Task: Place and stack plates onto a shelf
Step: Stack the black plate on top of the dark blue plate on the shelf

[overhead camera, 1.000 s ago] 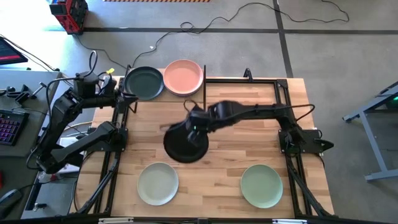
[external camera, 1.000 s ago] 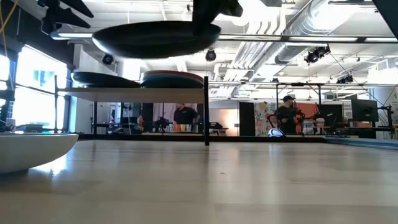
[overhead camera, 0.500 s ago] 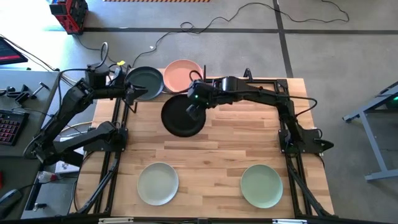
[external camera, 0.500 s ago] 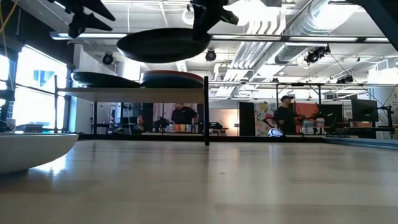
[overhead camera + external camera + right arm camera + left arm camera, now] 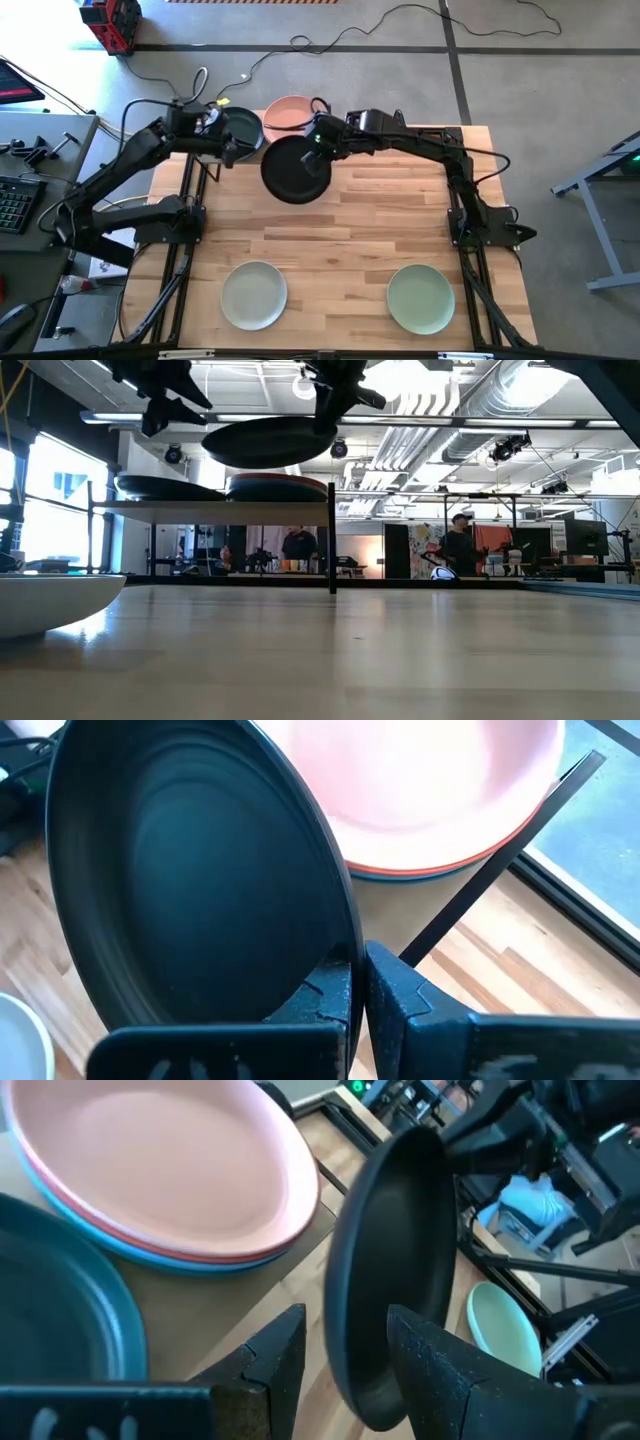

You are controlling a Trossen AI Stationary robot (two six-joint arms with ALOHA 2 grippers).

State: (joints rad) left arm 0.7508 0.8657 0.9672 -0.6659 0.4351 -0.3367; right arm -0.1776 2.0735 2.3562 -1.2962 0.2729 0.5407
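Note:
My left gripper grabs the black plate by its rim (image 5: 266, 168) next, to stack it onto the dark teal plate on the shelf (image 5: 242, 127).
A black plate (image 5: 294, 170) hangs in the air just in front of the shelf (image 5: 210, 507), and my right gripper (image 5: 316, 152) is shut on it. On the shelf lies a dark teal plate (image 5: 243, 125). Beside it a pink plate (image 5: 290, 110) tops a stack with an orange-red and a blue plate (image 5: 150, 1252) under it. My left gripper (image 5: 345, 1335) stands open above the teal plate's near edge, its fingers pointing at the black plate's left rim, apart from it. My right gripper pinches the black plate's rim (image 5: 345, 948) on the side toward the shelf, one finger (image 5: 325, 992) on the upper face and one (image 5: 395, 988) on the underside. The fingers slant down from the right and far side. The plate hangs clear, slightly tilted, face up.
A pale cream-green plate (image 5: 253, 294) and a sage green plate (image 5: 420, 298) lie near the table's near edge. The shelf's black corner rod (image 5: 331, 535) stands right of the stack. Black frame rails (image 5: 462, 200) run along both table sides. Bare wood lies in the middle.
My right gripper has carried the black plate from the table's middle toward the far edge, up to the shelf's front, still lifted clear. My left gripper has swung toward the right, over the teal plate and closer to the black plate, still open.

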